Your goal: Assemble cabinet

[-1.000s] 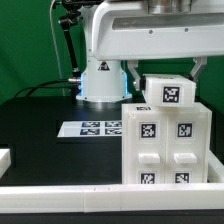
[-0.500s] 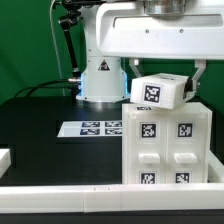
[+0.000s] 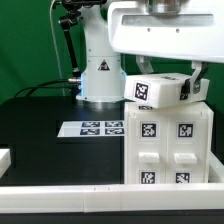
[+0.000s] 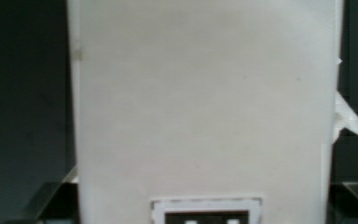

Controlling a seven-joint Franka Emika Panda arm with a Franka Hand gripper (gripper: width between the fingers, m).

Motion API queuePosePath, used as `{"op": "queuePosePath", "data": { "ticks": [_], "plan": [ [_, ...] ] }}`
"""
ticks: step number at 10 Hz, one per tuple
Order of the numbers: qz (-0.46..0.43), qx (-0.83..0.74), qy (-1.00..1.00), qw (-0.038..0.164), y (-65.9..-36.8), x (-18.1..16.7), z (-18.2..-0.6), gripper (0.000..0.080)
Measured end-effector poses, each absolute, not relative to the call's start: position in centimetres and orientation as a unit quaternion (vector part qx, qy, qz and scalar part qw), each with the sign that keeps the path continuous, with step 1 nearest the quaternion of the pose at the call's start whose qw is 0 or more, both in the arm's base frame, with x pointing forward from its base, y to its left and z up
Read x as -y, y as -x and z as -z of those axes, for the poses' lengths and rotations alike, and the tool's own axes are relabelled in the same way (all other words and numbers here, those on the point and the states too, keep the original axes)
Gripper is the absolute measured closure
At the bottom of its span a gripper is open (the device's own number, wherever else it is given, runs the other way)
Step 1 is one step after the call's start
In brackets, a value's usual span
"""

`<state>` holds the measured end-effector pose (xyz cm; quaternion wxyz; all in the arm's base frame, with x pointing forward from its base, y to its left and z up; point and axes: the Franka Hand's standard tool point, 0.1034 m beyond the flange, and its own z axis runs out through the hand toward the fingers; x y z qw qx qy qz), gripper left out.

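Note:
The white block's lower edge is touching the top of the cabinet body, so the block would lie there if I opened my gripper now. My gripper needs to let go of the block.
The cabinet body [image 3: 170, 148], a large white box with marker tags on its front, stands at the exterior view's right. My gripper [image 3: 162, 84] is shut on a small white block [image 3: 155, 91] with a marker tag and holds it just over the top of the cabinet body. Dark fingers [image 3: 197, 80] show on either side of the block. In the wrist view a white piece [image 4: 194, 100] fills most of the frame, with a marker tag [image 4: 208, 208] at one end. The fingertips show at the lower left and right there.
The marker board [image 3: 95, 128] lies on the black table to the left of the cabinet body. A white piece [image 3: 5, 158] shows at the exterior view's left edge. A white rail [image 3: 90, 196] runs along the front. The robot base [image 3: 100, 80] stands behind.
The held block has turned to show its long side and shifted a little to the exterior view's left over the cabinet top. The arm's white link has moved right.

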<state>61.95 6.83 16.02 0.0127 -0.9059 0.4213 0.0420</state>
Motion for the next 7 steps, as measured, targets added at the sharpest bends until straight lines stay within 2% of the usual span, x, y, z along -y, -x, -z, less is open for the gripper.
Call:
{"op": "queuePosePath", "data": {
  "ticks": [6,7],
  "plan": [
    [-0.043,-0.572,0.819,0.013,-62.13,-7.33,-16.15,0.0239],
    [-0.043,-0.572,0.819,0.013,-62.12,-7.4,-16.11,0.0188]
  ]
}}
